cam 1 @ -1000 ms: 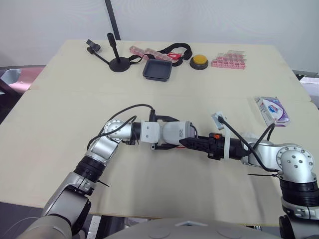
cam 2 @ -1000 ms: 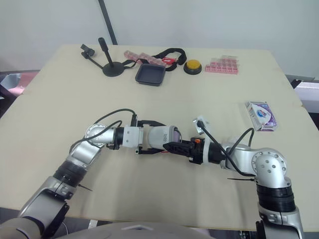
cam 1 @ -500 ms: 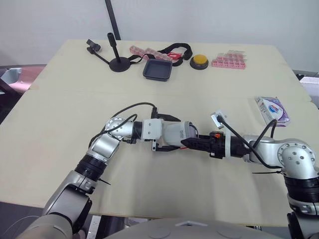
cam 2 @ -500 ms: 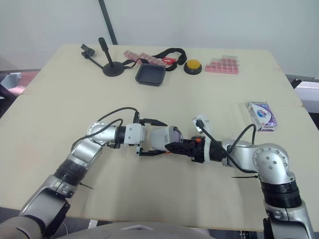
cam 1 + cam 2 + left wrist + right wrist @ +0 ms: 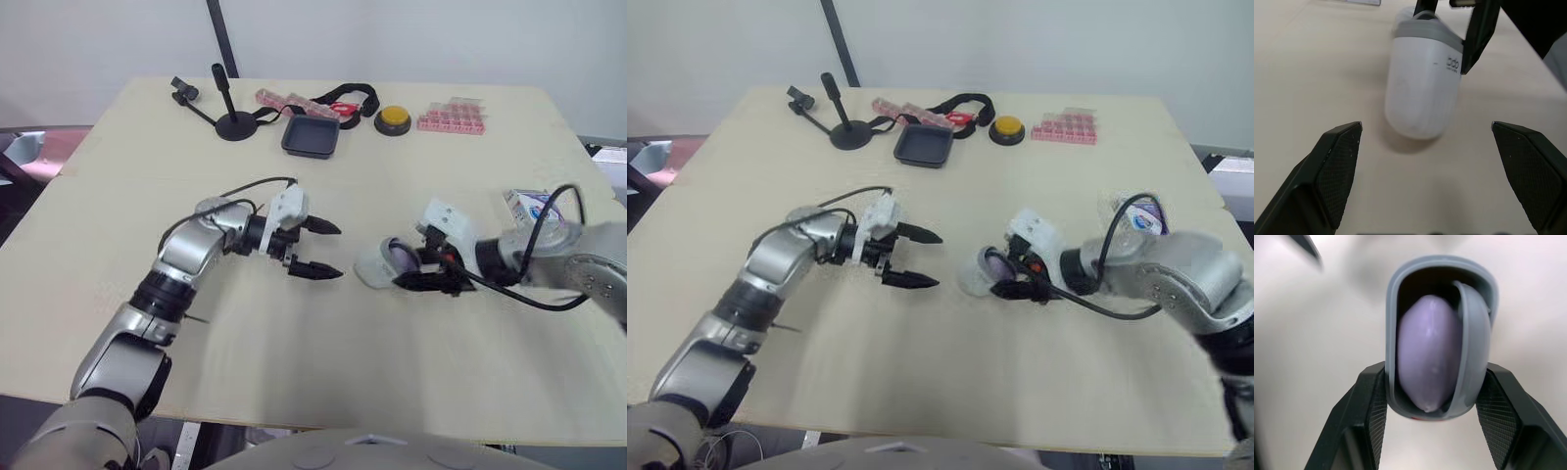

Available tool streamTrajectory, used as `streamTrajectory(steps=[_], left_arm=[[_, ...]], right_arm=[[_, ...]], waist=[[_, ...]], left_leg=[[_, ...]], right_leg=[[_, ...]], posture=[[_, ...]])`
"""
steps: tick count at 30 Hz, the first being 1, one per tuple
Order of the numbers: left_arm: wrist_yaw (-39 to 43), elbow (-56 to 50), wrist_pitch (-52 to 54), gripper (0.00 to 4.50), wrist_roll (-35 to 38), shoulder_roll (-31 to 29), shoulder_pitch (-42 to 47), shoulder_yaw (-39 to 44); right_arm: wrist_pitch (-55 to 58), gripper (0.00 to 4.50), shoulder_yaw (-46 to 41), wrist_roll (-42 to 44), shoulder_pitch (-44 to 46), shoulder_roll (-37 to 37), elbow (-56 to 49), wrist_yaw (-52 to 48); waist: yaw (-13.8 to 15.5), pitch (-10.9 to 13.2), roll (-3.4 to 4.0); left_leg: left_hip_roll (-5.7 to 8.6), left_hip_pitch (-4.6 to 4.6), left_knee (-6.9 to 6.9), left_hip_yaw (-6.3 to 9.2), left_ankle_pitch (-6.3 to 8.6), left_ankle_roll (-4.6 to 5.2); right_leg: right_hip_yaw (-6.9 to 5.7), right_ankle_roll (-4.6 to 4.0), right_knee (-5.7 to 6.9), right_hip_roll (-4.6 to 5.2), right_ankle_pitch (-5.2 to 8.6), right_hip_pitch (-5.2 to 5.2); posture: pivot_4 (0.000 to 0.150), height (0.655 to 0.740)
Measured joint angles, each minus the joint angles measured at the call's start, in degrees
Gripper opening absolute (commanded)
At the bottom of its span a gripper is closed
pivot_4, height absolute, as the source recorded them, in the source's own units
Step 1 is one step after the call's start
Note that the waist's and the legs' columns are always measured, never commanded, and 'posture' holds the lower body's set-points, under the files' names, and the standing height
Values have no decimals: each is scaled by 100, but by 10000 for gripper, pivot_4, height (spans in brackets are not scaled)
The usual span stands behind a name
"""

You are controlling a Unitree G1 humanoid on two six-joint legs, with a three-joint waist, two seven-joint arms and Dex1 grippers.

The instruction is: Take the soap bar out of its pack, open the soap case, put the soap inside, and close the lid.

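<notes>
My right gripper's fingers hold only one end of the case's grey rim, so my left gripper needs to grab the case (image 5: pixel 371 269) (image 5: pixel 1421 88) by the free end of that rim next.
The soap case (image 5: pixel 374 265) is a white capsule with a grey rim, held on its side above the table (image 5: pixel 294 343). My right gripper (image 5: pixel 419 270) is shut on its rim end. In the right wrist view the purple soap bar (image 5: pixel 1429 356) sits inside the case's open mouth (image 5: pixel 1393 308), next to a grey inner piece, between my fingers (image 5: pixel 1369 406). My left gripper (image 5: pixel 340 253) stands open to the left of the case, apart from it. In the left wrist view the case (image 5: pixel 1422 90) lies ahead of the spread fingers (image 5: pixel 1337 171). The soap pack (image 5: pixel 1143 213) lies at the right, partly behind my right arm.
At the table's far side stand a black tray (image 5: pixel 311 137), a yellow button (image 5: pixel 392 119), a pink rack (image 5: pixel 451 117), a black stand (image 5: pixel 233 123) and a black strap (image 5: pixel 348 96). The table's right edge is close to the pack.
My left gripper has let go of the case and drawn back to the left, open. My right gripper has carried the case to the right, with its open end now showing the soap.
</notes>
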State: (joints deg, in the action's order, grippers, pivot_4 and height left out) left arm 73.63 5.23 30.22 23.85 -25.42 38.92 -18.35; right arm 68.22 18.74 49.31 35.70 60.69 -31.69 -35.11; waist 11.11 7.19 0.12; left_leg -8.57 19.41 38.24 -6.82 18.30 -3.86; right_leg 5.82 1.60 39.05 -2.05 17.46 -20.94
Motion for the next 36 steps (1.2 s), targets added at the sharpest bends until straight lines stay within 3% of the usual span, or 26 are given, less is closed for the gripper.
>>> streamTrajectory(steps=[5,11,13,19,23,36], left_arm=[[-332,-550,661,44936,114,261,168,-99],[-617,-712,-47,44936,-506,428,-3,-569],[-649,-647,-483,44936,-761,458,-90,-727],[-854,-438,-1084,44936,-1009,722,-157,-735],[-946,-366,-1157,44936,-1053,850,-203,-733],[-991,-59,-1336,44936,-1165,1040,-213,-728]], right_arm=[[-195,21053,1117,-970,934,275,-357,-992],[-397,21053,1858,-2071,1406,174,-298,-1569],[-430,21053,1895,-2241,1416,109,-261,-1675],[-461,21053,1922,-2635,1426,-68,-209,-1942],[-448,21053,1916,-2777,1427,-160,-186,-2077],[-477,21053,1914,-3070,1433,-332,-140,-2361]], waist=[[-9,1,1],[-34,1,0],[-45,1,1],[-91,0,2],[-127,0,2],[-184,0,3]], left_leg=[[0,13,8,0,12,7],[-13,16,55,1,15,13],[-17,49,57,-2,15,13],[-26,35,86,-15,13,11],[-31,61,99,-22,13,12],[-36,21,104,-22,13,13]], right_leg=[[18,1,-9,-10,0,3],[29,0,50,-14,1,-39],[50,0,48,-16,1,-40],[75,-3,111,-5,2,-73],[94,-3,109,-11,2,-72],[97,-4,128,-14,2,-76]], posture=[[1500,7400],[1500,7400],[1500,7400],[1500,7400],[1500,7400],[1500,7400]])
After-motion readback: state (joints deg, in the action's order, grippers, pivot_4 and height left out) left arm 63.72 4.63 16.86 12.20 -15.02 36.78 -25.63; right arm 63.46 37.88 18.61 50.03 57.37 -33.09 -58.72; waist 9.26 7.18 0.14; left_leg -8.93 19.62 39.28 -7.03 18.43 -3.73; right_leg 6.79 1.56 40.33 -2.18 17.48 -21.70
